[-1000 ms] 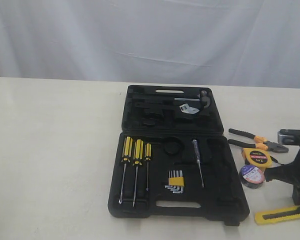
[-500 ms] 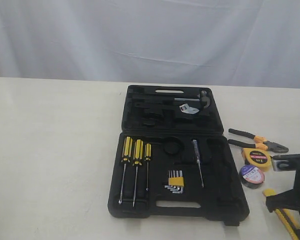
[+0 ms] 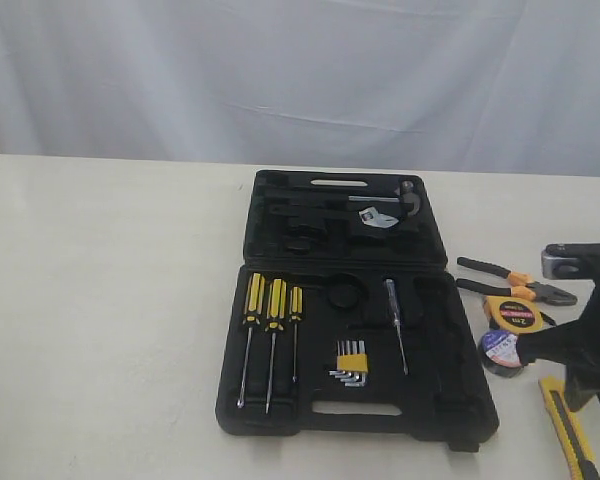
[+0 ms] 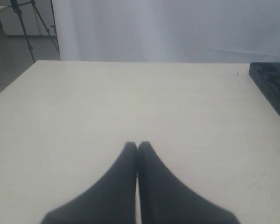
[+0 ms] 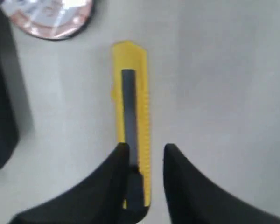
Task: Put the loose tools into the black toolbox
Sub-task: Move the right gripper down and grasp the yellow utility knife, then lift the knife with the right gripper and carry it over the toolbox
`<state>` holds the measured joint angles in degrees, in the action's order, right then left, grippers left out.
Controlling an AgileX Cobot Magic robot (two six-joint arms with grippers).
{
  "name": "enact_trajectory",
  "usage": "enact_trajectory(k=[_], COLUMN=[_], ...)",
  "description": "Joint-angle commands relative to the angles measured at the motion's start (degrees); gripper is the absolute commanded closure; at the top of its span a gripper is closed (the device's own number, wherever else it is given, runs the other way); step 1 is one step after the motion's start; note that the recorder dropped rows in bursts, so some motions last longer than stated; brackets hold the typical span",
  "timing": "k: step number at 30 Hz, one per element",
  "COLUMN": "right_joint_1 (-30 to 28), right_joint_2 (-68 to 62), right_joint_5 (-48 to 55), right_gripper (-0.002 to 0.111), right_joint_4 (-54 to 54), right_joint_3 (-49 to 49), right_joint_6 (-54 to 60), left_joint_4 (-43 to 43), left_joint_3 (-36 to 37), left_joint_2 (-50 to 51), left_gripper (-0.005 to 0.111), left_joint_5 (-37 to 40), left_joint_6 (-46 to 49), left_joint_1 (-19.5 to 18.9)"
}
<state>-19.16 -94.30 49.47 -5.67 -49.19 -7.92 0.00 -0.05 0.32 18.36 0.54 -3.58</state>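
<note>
The utility knife needs to go into the black toolbox, so my right gripper should next grab it by its yellow body, around the middle of the knife.
The black toolbox lies open in the middle of the table. To its right lie the black-and-orange pliers, the yellow tape measure and the black tape roll. The yellow-black utility knife lies flat near the front right corner, pointing roughly front to back. My right gripper hangs over it, open, with its fingers on either side of the knife's rear end and a gap on one side. My left gripper is shut and empty over bare table, with the toolbox edge off to one side.
Three yellow-black screwdrivers, a hex key set and a thin clear-handled screwdriver sit in the toolbox base. A hammer rests in the lid. A white curtain backs the table. The tape roll's label shows beyond the knife.
The utility knife has turned from lying crosswise to pointing front to back. The right arm rose and shifted a little, its gripper opening above the knife. The left gripper's motion cannot be judged.
</note>
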Motion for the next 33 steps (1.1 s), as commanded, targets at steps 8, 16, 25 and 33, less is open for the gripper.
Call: enact_trajectory(k=[8,16,25,33], right_joint_1=[0.1,0.0,0.0,0.1], right_joint_2=[-0.2,-6.4,-2.0,7.7], right_joint_5=[-11.3,-14.2,-10.5,-1.0], right_gripper=[0.050,0.062,0.108,0.108], right_joint_4=[4.1,2.6,3.2,6.8], right_joint_3=[6.4,8.0,3.8,-9.3], right_joint_6=[4.3,3.3,2.9,4.5], left_joint_4=[0.0,0.0,0.0,0.0], left_joint_3=[0.1,0.1,0.1,0.1], left_joint_2=[-0.3,-0.3,-0.3,-0.3], left_gripper=[0.107,0.107,0.107,0.107], left_joint_5=[-0.1,-0.1,-0.1,-0.1], left_joint_6=[-0.1,-0.1,-0.1,-0.1], left_joint_1=[0.3,0.3,0.3,0.3])
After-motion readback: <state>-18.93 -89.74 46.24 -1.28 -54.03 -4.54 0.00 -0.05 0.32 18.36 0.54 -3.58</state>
